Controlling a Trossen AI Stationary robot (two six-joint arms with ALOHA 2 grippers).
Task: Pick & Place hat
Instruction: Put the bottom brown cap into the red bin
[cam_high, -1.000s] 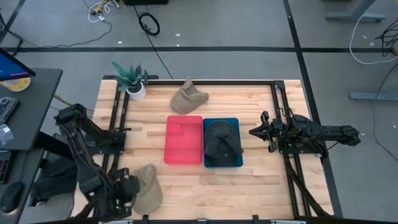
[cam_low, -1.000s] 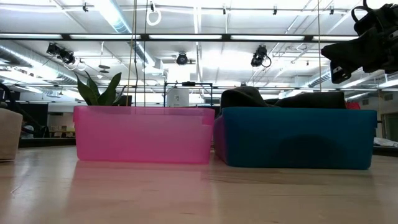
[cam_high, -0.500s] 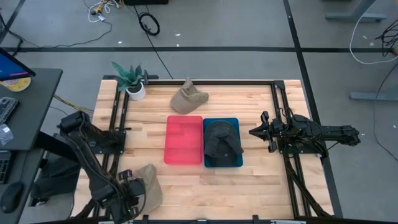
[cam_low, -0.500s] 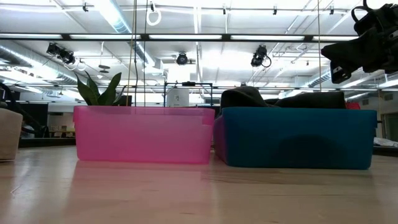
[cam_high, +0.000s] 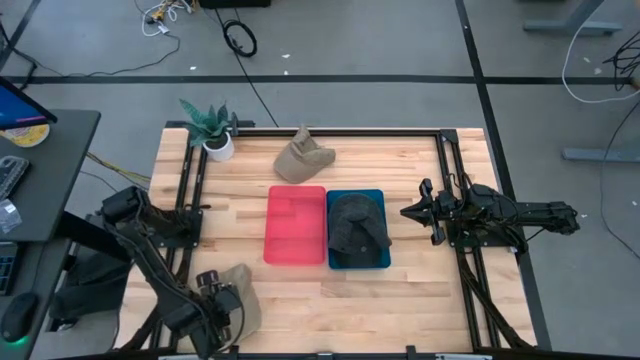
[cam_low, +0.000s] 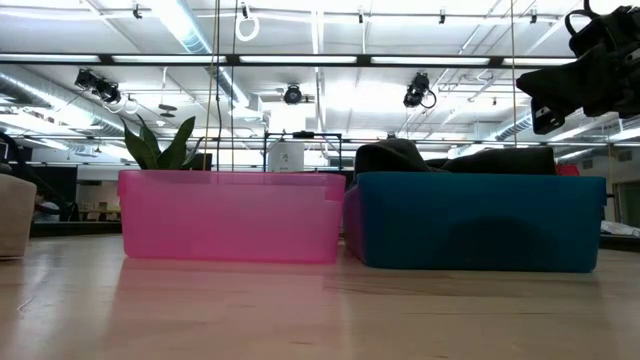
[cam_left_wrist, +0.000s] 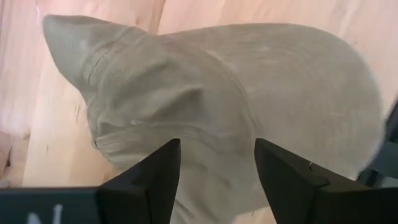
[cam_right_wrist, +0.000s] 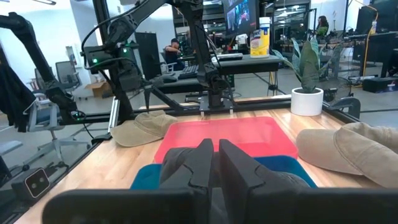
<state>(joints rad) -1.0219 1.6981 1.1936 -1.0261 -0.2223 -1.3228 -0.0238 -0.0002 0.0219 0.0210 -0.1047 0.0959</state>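
Note:
I should next grab the near tan hat with my left gripper by the seam that joins the hat's rim and top, to put the hat in the pink bin (cam_high: 295, 225).
A tan hat (cam_high: 240, 303) lies on the table near the near left corner, and fills the left wrist view (cam_left_wrist: 236, 93). My left gripper (cam_high: 216, 308) is over it, open, with its two fingers (cam_left_wrist: 155, 180) spread above the crown. A second tan hat (cam_high: 302, 158) lies at the far middle. A dark hat (cam_high: 357, 226) sits in the blue bin (cam_high: 380, 262). My right gripper (cam_high: 405, 212) hovers, shut, to the right of the blue bin, holding nothing. My left gripper comes at the tan hat's crown (cam_left_wrist: 214, 134) from above, pointing down, with its fingers open. I cannot tell whether the fingertips touch the cloth. The hat lies flat on the table.
A pink bin (cam_high: 295, 224) stands beside the blue bin at mid-table. A potted plant (cam_high: 212, 130) is at the far left corner. Black frame rails (cam_high: 190, 190) run along the table's left, right and far sides. Bare wood lies along the near edge.
My left gripper has moved toward the near edge and farther over the near tan hat, and its fingers have spread apart. The hat has stayed where it was. My right arm has kept still.

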